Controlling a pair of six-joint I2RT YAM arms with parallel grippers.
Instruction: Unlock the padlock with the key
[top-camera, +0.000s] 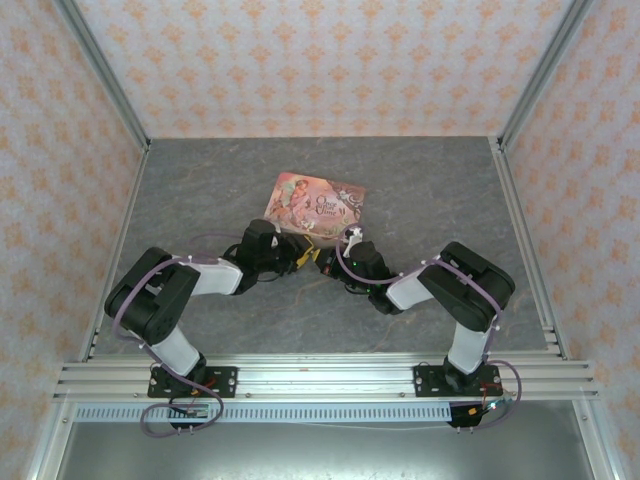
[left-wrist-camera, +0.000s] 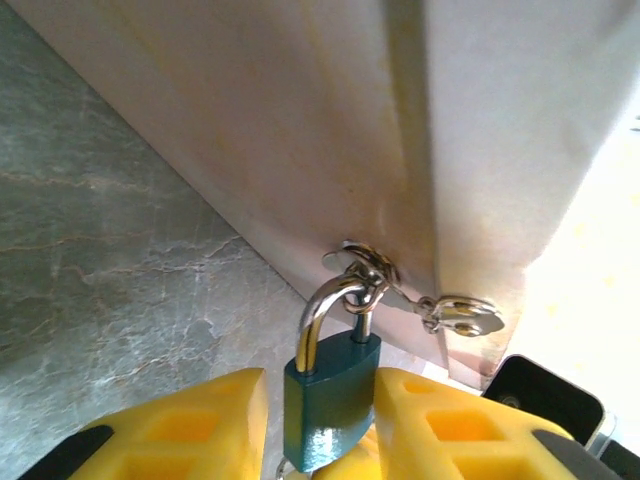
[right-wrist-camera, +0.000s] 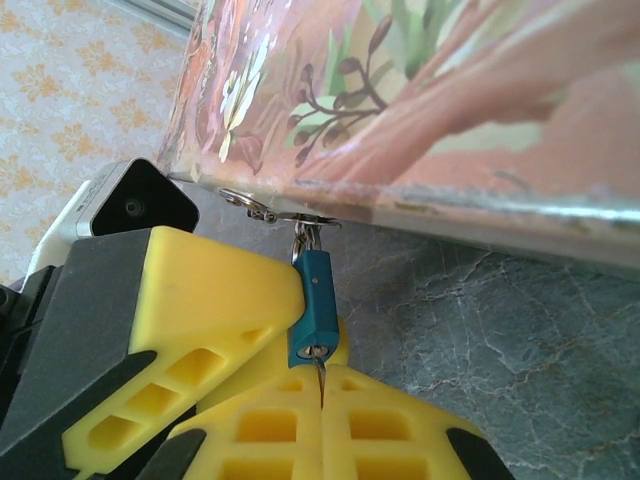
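Observation:
The key's tip is in the keyhole and my right gripper's fingers are close against the padlock. The key would likely remain, so its release comes now.
The small teal padlock (left-wrist-camera: 330, 400) hangs by its silvery shackle from a metal ring (left-wrist-camera: 365, 272) on the edge of the pink illustrated tin (top-camera: 315, 203). My left gripper (left-wrist-camera: 320, 435) has its yellow fingers either side of the lock body. One finger (left-wrist-camera: 450, 420) touches it, and a thin gap shows at the other (left-wrist-camera: 190, 430). In the right wrist view the padlock (right-wrist-camera: 312, 300) hangs edge-on with its keyhole facing down. My right gripper (right-wrist-camera: 322, 392) is shut on the key (right-wrist-camera: 320, 378), a thin sliver whose tip is in the keyhole.
The tin lies flat on the grey marbled table (top-camera: 200, 190), and its side wall (left-wrist-camera: 300, 130) looms just behind the lock. Both wrists crowd together in front of the tin (top-camera: 320, 260). Patterned walls enclose the table on three sides.

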